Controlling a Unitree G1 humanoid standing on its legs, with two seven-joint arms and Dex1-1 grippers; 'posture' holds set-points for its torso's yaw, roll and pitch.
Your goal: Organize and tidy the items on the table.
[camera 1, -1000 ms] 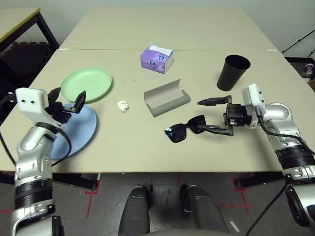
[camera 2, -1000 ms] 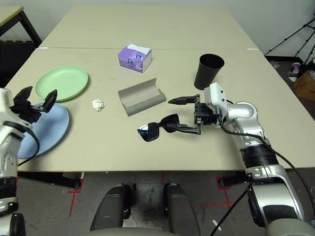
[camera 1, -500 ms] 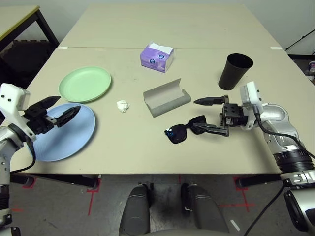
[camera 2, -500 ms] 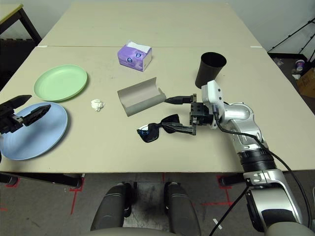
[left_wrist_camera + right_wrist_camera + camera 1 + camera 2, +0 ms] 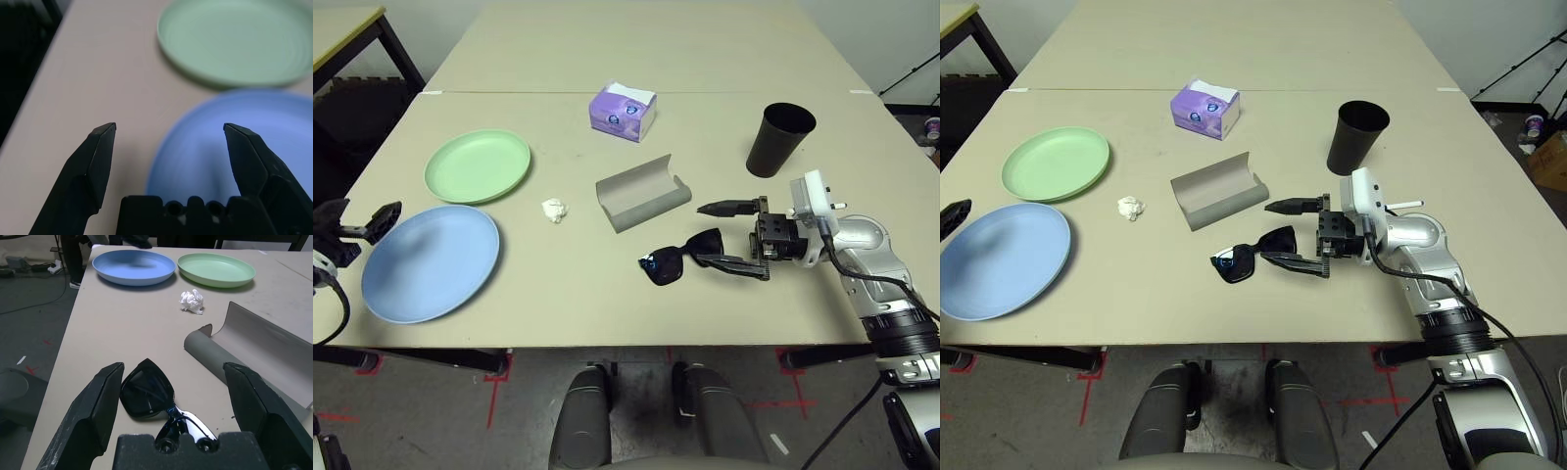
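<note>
The fingers of my left gripper are above the blue plate's rim (image 5: 369,257) and the table, so it isn't time to close yet. They need to go lower first, then close on the blue plate.
Black sunglasses (image 5: 680,258) lie near the front of the table (image 5: 607,294), lenses to the left. My right gripper (image 5: 705,235) stands open around their right end, one finger on each side; the right wrist view shows the sunglasses (image 5: 146,394) between the fingers. Just behind is the open grey glasses case (image 5: 643,192). The black cup (image 5: 779,140) stands upright at the back right. A crumpled tissue (image 5: 554,210) lies left of the case. The green plate (image 5: 478,165) and blue plate (image 5: 431,261) sit side by side at the left. My left gripper (image 5: 357,217) is open and empty at the blue plate's left rim.
A purple tissue box (image 5: 623,113) stands at the back centre, near the seam to a second table (image 5: 646,49) behind. The table's left edge runs just beside my left gripper, with dark floor beyond.
My left arm has pulled back leftward off the blue plate to the table's left edge, still open. The right gripper has stayed around the sunglasses.
</note>
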